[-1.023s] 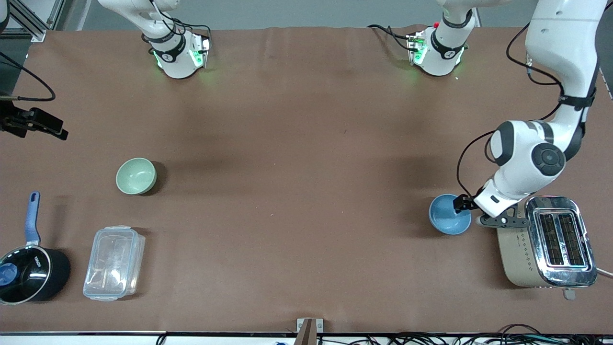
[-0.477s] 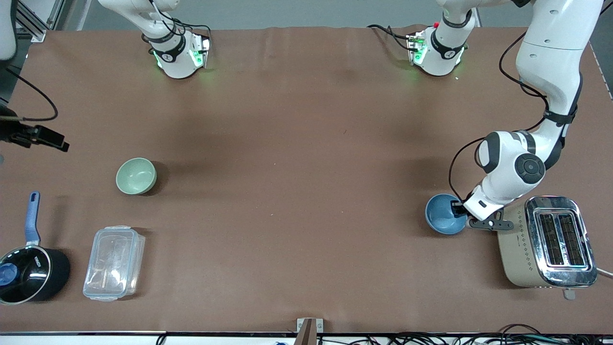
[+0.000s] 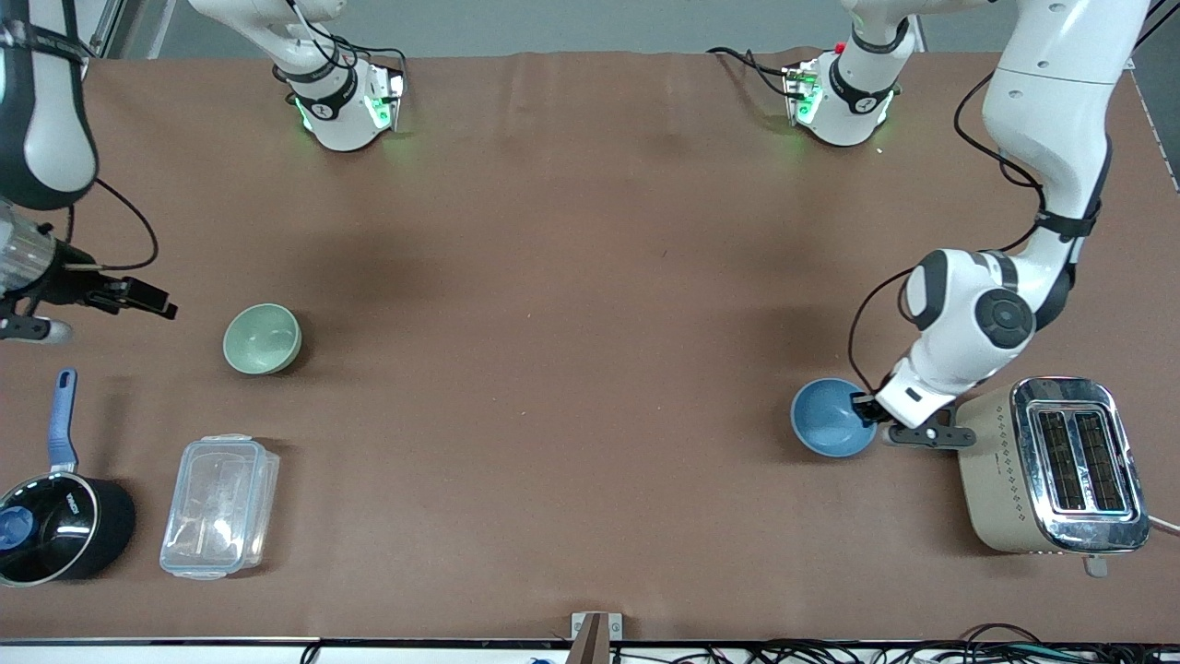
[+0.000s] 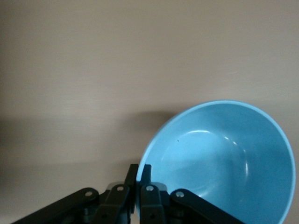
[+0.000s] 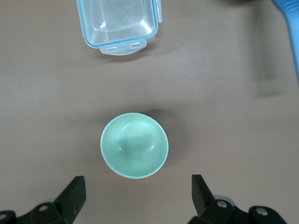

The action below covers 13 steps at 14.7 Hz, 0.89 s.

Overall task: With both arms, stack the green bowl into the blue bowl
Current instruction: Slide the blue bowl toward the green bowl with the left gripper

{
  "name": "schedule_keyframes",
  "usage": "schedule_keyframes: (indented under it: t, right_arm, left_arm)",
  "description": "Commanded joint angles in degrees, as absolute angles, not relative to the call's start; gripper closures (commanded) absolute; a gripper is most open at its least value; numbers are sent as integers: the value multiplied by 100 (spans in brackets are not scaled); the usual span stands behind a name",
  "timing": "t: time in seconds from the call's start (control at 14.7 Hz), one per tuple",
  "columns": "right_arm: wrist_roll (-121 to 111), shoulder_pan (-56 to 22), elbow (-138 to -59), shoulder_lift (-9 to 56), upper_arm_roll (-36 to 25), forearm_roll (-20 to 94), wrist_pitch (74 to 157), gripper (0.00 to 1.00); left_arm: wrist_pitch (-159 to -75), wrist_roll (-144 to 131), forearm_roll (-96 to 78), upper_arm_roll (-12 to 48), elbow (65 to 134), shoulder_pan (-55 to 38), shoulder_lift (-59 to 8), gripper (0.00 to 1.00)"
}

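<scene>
My right gripper is going to take hold of the green bowl by its rim next, so that the green bowl can be stacked into the blue bowl (image 3: 832, 417).
The blue bowl (image 3: 832, 417) is by the toaster at the left arm's end of the table. My left gripper (image 3: 867, 406) is shut on its rim, one finger inside and one outside, as the left wrist view shows the gripper (image 4: 139, 169) and the bowl (image 4: 224, 158). I cannot tell whether the bowl rests on the table. The green bowl (image 3: 263, 338) sits upright on the table at the right arm's end. My right gripper (image 3: 152, 300) is open and empty over the table beside it. In the right wrist view the bowl (image 5: 134, 144) lies just ahead of the gripper (image 5: 138, 183).
A silver and beige toaster (image 3: 1051, 466) stands right beside the left gripper. A clear lidded container (image 3: 219, 505) and a black saucepan (image 3: 55, 526) with a blue handle sit nearer to the front camera than the green bowl. The container also shows in the right wrist view (image 5: 119, 23).
My left gripper has moved the blue bowl away from the toaster toward the table's middle. My right arm has swung in and its gripper has come closer to the green bowl.
</scene>
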<state>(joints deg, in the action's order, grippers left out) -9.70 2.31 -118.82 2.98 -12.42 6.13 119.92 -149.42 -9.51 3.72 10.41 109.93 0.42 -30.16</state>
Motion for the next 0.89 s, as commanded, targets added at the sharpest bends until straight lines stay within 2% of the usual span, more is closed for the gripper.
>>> schedule_keyframes:
  t: [0.0, 0.27, 0.68, 0.75, 0.82]
  right_arm:
    - [-1124, 272, -12339, 543, -1213, 887, 12645, 0]
    - [-1808, 387, -12349, 1378, -1291, 1615, 13034, 0]
    - [-2846, 396, -12340, 2073, -1450, 2636, 13096, 0]
    - [-2943, 404, -12340, 2170, -1450, 2680, 13096, 3]
    - [-2988, 413, -12340, 2258, -1450, 2707, 13104, 12]
  left_arm:
    - [-14644, -2341, 492, 1361, 10829, -516, -2856, 100]
    - [-14388, -4601, 501, 1371, 10188, -2001, -3137, 100]
    - [-14396, -5721, 501, 1327, 9274, -3347, -4120, 99]
    - [-14396, -5722, 492, 1327, 9098, -3479, -4322, 99]
    - [-14396, -5722, 483, 1327, 8966, -3567, -4507, 99]
